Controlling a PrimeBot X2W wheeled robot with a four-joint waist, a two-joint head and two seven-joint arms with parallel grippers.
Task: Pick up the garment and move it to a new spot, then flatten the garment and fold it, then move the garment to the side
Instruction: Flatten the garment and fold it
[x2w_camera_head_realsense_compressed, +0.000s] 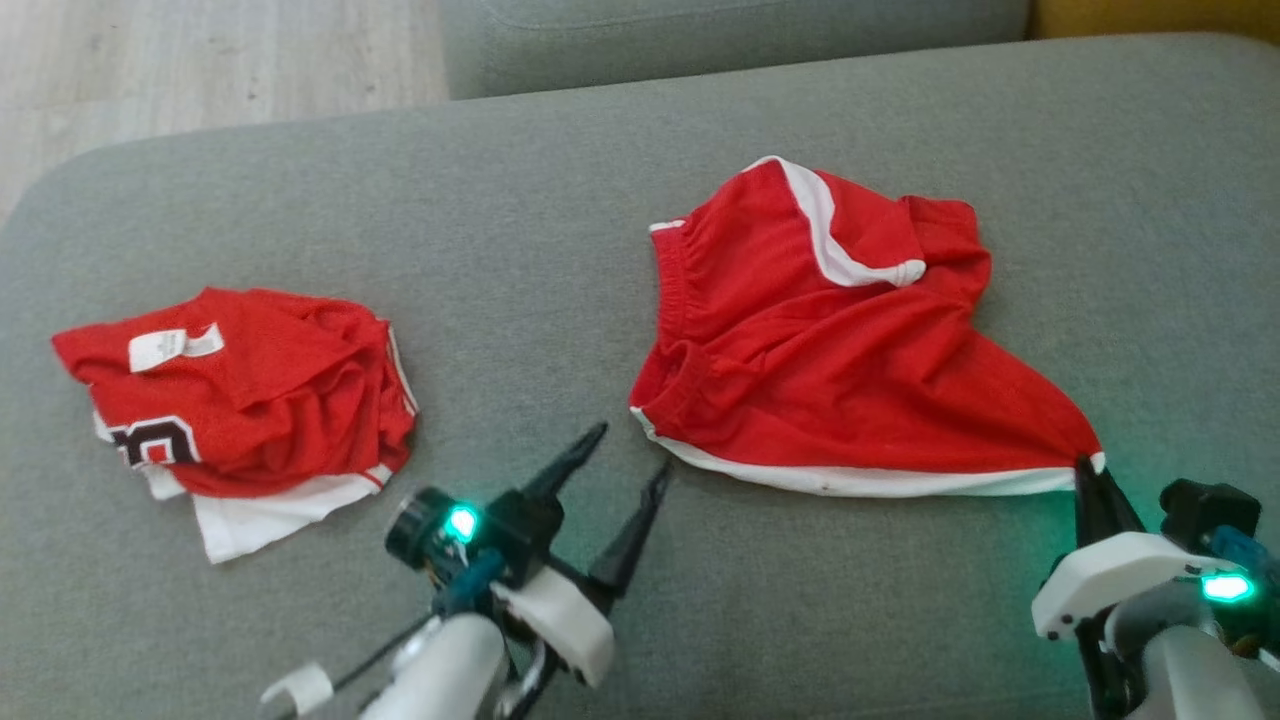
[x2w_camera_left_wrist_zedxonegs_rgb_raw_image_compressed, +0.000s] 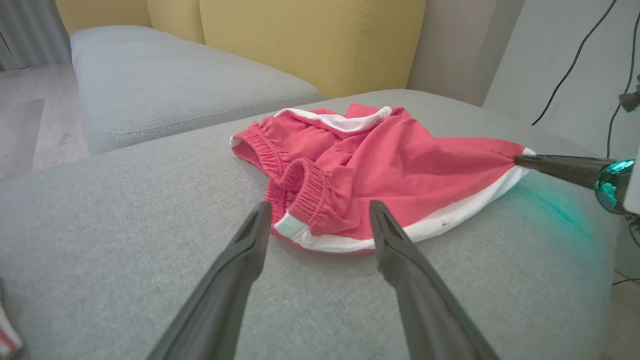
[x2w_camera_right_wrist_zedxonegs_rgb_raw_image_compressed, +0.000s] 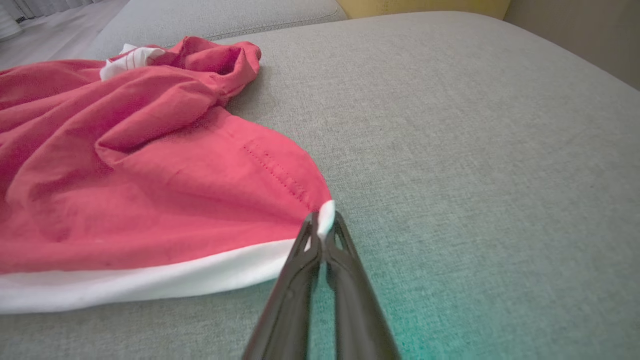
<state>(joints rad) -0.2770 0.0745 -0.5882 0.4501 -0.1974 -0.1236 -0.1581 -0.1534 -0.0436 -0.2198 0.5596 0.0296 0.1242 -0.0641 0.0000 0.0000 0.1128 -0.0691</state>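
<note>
I should next pinch the shorts with my left gripper by the waistband's white-trimmed corner (x2w_camera_head_realsense_compressed: 647, 422). The elastic waistband (x2w_camera_head_realsense_compressed: 674, 378) stands up in a loop, and the hem lies flat.
The garment (x2w_camera_head_realsense_compressed: 830, 360) is a pair of red shorts with white trim, lying rumpled on the grey cushion (x2w_camera_head_realsense_compressed: 620, 200). My right gripper (x2w_camera_head_realsense_compressed: 1088, 467) is shut on its near right corner, pinching the white hem (x2w_camera_right_wrist_zedxonegs_rgb_raw_image_compressed: 326, 220). That corner is pulled to a point. My left gripper (x2w_camera_head_realsense_compressed: 632, 455) stands open just short of the garment's near left corner (x2w_camera_left_wrist_zedxonegs_rgb_raw_image_compressed: 300, 227), with nothing between its fingers (x2w_camera_left_wrist_zedxonegs_rgb_raw_image_compressed: 250, 240). In the left wrist view the shorts (x2w_camera_left_wrist_zedxonegs_rgb_raw_image_compressed: 380, 170) lie straight ahead, and the right gripper's fingertips (x2w_camera_left_wrist_zedxonegs_rgb_raw_image_compressed: 522, 160) hold the right-hand corner.
A second red and white garment (x2w_camera_head_realsense_compressed: 240, 400) with a white label lies bunched on the cushion's left side. A neighbouring grey cushion (x2w_camera_left_wrist_zedxonegs_rgb_raw_image_compressed: 165, 85) and a yellow backrest (x2w_camera_left_wrist_zedxonegs_rgb_raw_image_compressed: 310, 40) stand beyond. Wooden floor (x2w_camera_head_realsense_compressed: 200, 60) shows at the far left. Cables (x2w_camera_left_wrist_zedxonegs_rgb_raw_image_compressed: 575, 65) hang by the wall.
</note>
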